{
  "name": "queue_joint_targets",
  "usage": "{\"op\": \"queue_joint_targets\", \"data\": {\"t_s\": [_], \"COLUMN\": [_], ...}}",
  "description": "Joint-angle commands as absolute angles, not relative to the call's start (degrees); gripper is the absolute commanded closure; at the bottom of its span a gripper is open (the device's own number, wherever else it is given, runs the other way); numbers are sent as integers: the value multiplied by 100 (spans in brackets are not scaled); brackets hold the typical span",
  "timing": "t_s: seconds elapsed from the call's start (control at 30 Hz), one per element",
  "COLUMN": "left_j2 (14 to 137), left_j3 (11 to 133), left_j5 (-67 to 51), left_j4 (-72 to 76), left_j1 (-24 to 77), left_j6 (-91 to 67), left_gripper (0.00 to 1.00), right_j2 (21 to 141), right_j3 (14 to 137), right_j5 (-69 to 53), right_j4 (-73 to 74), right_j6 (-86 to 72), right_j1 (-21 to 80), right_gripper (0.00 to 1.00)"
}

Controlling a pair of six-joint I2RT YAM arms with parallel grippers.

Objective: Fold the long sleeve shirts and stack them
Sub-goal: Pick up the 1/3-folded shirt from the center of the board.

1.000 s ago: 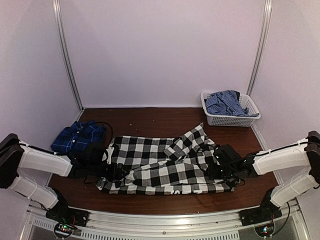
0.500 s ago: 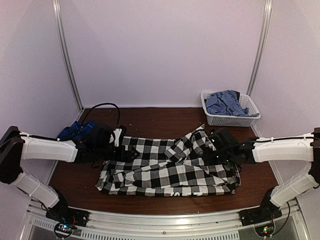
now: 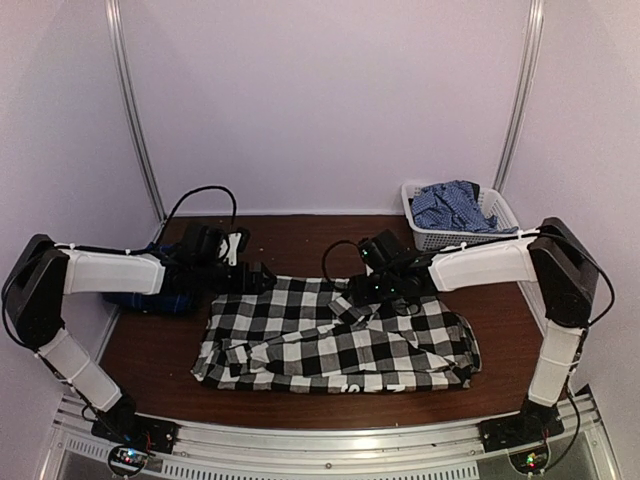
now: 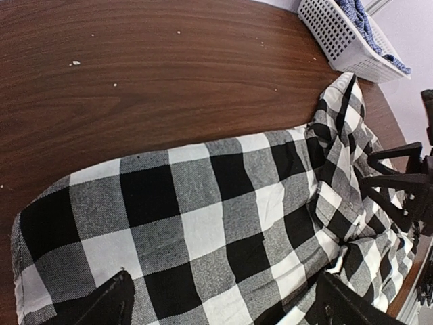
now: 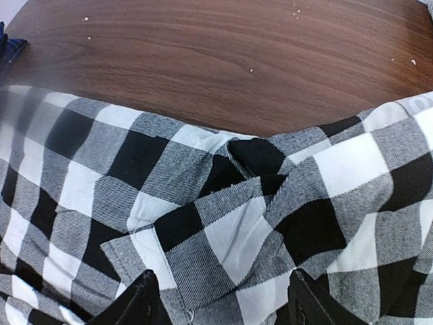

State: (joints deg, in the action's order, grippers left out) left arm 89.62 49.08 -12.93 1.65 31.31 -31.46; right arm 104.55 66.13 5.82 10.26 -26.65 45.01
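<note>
My right gripper's fingers are hovering above the checks of the folded flap, with its end edge underneath. My gripper should come down before it closes on the flap.
The black-and-white checked shirt (image 3: 330,335) lies spread across the middle of the table, with white lettering at its near edge. My left gripper (image 3: 255,278) is open at its far left edge; in the left wrist view (image 4: 226,305) the fingers stand wide apart just over the checks (image 4: 203,217). My right gripper (image 3: 378,285) is open at the far edge near the middle, its fingers spread over the folded sleeve (image 5: 237,223). The dark blue plaid shirt (image 3: 160,300) lies folded at the left, partly hidden under my left arm.
A white basket (image 3: 440,238) with blue checked cloth (image 3: 452,205) stands at the back right, and also shows in the left wrist view (image 4: 338,37). Bare wood (image 3: 300,245) lies behind the shirt. Walls close the sides and back.
Both arms swung from the shirt's left and right sides inward to its far edge. The sleeve that stuck out toward the back right still sticks out there, hidden under my right arm in the top view.
</note>
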Motion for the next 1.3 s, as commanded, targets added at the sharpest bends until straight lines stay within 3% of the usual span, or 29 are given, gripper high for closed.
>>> {"op": "queue_joint_targets", "data": {"t_s": [0.0,0.27,0.63,1.27], "left_j2": [8744,8713,8492,8348], "left_j3": [4823,4606,4474,4729], "left_j5": [-1354,-1240,-1134,-1312], "left_j4": [164,186,134,119], "left_j1": [3112,3077,2707,1908], "left_j6": [-3023,-3016,-2950,-2971], "left_gripper": [6,6,5,4], "right_j2": [10980,11452,10984,7465], "right_j3": [7060,7174,6909,6331], "right_j5": [713,570,351,-1251], "right_j4": [1128,948,775,739], "right_j6": [-2511,-2565,-2487,-2737], "right_j1": [4436,4343,4078,2951], "right_gripper": [34,43,99,100]}}
